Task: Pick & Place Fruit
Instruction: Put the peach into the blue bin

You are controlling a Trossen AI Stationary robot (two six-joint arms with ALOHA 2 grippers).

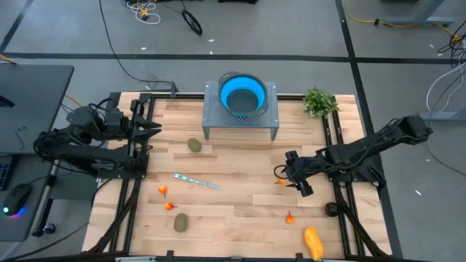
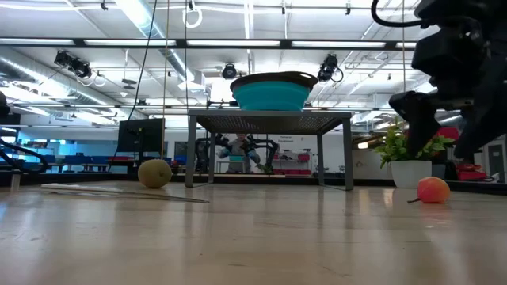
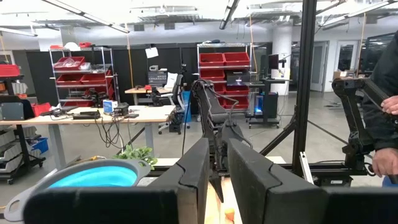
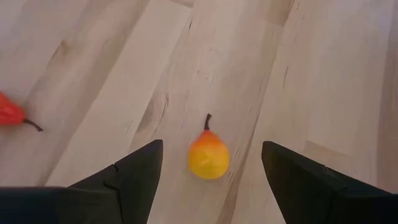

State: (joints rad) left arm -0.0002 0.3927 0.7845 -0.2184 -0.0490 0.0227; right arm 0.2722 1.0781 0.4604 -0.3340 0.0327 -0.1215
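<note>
Wood shows between my right gripper's fingers and the small yellow-orange fruit, so closing now would miss. My right gripper lowers first, then closes on the fruit.
My right gripper (image 1: 290, 177) hangs open above a small yellow-orange fruit (image 4: 209, 155) with a dark stem. In the right wrist view the fruit lies on the table between the two fingertips, untouched. In the low view this fruit (image 2: 432, 190) sits below the dark gripper. Two kiwi-like ovals (image 1: 194, 145) (image 1: 180, 221), three tiny red-orange fruits (image 1: 162, 191) (image 1: 170, 206) (image 1: 290, 217) and the long yellow-orange fruit (image 1: 313, 242) rest on the wood. My left gripper (image 1: 149, 129) waits part open at the table's left edge.
A blue bowl (image 1: 242, 94) sits on a perforated metal stand (image 1: 211, 116) at the table's far middle. A potted green sprig (image 1: 319, 102) stands at the far right. A slim silvery knife-like stick (image 1: 198, 182) lies left of centre. A person (image 3: 385, 124) stands beyond the table.
</note>
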